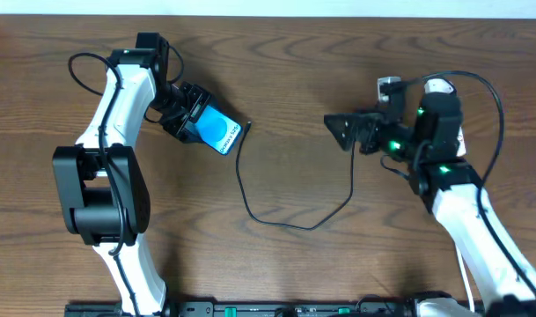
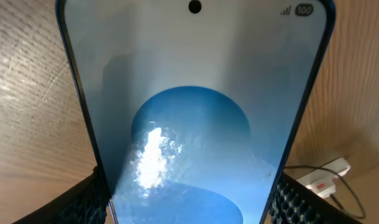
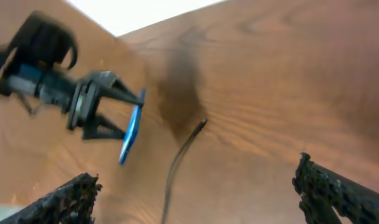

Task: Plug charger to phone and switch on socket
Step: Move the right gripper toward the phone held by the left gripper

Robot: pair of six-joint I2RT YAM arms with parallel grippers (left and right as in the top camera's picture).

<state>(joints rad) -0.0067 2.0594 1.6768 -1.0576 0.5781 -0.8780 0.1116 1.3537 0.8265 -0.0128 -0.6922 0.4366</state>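
The left gripper can release and regrip to plug the charger once the right gripper grabs the phone's loose end across its thickness, which it should do next.
My left gripper is shut on the phone, its fingers pressing the two long edges. The light blue screen with the darker blue circle fills the left wrist view. In the right wrist view the phone stands tilted on edge above the table. The charger, a thin black cable, loops across the middle of the table; its tip lies close to the phone but apart from it. My right gripper is open over the cable's other stretch, with nothing between its fingers. The white socket is mostly hidden behind the right arm.
The brown wooden table runs under everything. The left arm's black base stands at the left. Thick black robot cables arc beside the right arm. A small white piece is part of the right gripper.
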